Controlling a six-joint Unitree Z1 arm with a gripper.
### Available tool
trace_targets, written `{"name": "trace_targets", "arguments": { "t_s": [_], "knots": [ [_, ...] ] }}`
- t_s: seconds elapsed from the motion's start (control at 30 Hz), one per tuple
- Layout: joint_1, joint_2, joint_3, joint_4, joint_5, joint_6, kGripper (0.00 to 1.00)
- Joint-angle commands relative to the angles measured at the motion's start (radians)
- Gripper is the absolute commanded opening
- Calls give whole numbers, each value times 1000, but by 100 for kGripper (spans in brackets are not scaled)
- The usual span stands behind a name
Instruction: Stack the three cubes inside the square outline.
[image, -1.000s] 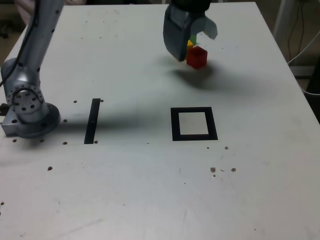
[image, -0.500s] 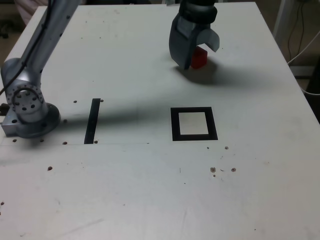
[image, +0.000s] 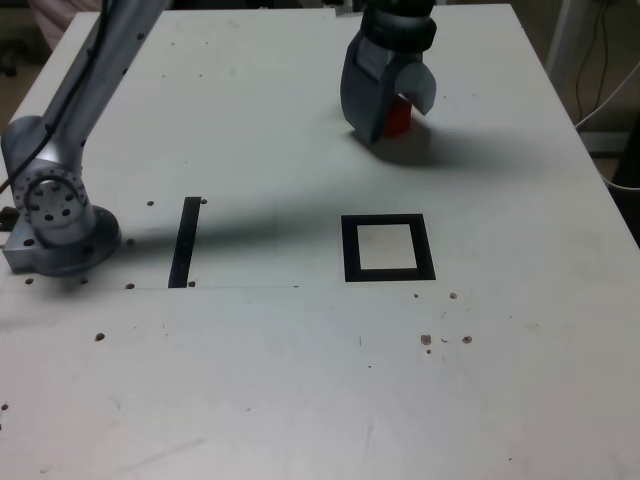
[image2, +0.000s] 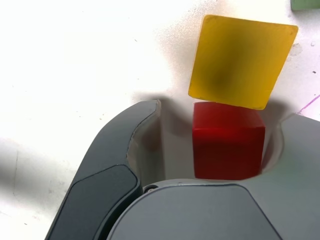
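Note:
My gripper grabs the red cube (image: 399, 119) by two opposite sides next, since the red cube starts the stack inside the square outline (image: 350, 250).
In the exterior view my gripper (image: 392, 113) is down at the table's far side, open, with its fingers either side of the red cube (image: 399, 119). The wrist view shows the red cube (image2: 227, 142) between the fingers of the gripper (image2: 222, 116), with a gap on one side and the other finger close against it. The yellow cube (image2: 240, 62) lies just beyond the red one and touches it. A corner of the green cube (image2: 306, 4) shows at the picture's edge. The arm hides yellow and green in the exterior view. The square outline (image: 350, 250) lies empty nearer the camera.
A straight black strip (image: 185, 240) lies on the table toward the exterior view's left, next to the arm's base (image: 55, 220). Small dark specks (image: 445, 340) dot the white table. The table's right edge (image: 590, 170) has cables beyond it.
The gripper has come down and shifted slightly right around the red cube. Yellow and green, visible a second ago in the exterior view, are now hidden behind it.

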Motion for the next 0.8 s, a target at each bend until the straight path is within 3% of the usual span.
{"name": "trace_targets", "arguments": {
  "t_s": [0.0, 0.17, 0.47, 0.77],
  "knots": [
    [2, 11, -9, -9, 5, 4, 64],
    [2, 15, -12, -26, 10, 6, 59],
    [1, 14, -7, -48, 13, 6, 35],
    [-5, -22, 22, -58, 27, 18, 33]
  ]
}}
